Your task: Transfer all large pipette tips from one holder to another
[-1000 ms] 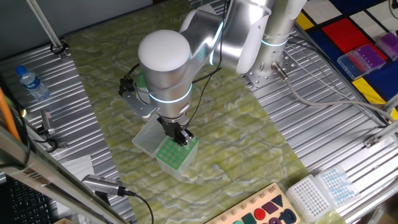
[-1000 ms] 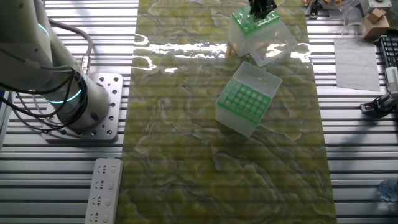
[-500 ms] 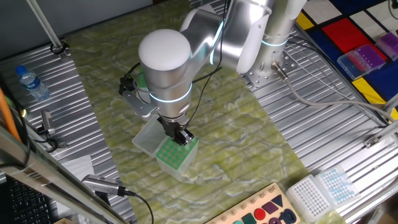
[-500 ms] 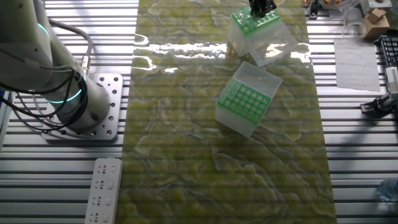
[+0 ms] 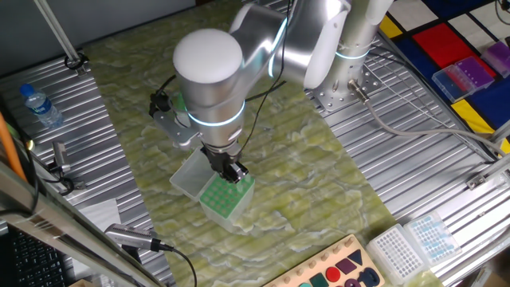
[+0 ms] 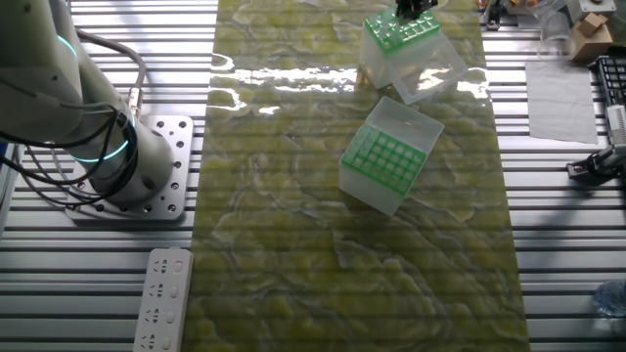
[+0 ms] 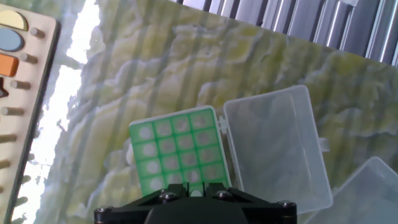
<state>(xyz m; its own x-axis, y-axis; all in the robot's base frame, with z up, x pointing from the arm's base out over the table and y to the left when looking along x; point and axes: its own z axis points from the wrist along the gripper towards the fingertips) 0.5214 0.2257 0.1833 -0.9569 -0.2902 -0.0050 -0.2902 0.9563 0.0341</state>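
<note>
I should lift this pale pipette tip clear and carry it to the other holder next, as my gripper already holds it by its top end.
My gripper hangs over a clear holder with a green rack, whose lid lies open beside it. The hand view shows the rack with pale large pipette tips in its wells and the open lid on the right. My gripper is nearly closed, with a pale tip top showing between the fingers at the rack's near edge. The other fixed view has the gripper at the top edge above this holder. A second green-rack holder stands mid-mat, apart from it.
A water bottle stands on the left rails. A shape board and white tip racks lie at the front right. The robot base and a white strip are off the mat. Another clear box sits beside the lid.
The arm and gripper have risen slightly above the holder. The holders have not moved.
</note>
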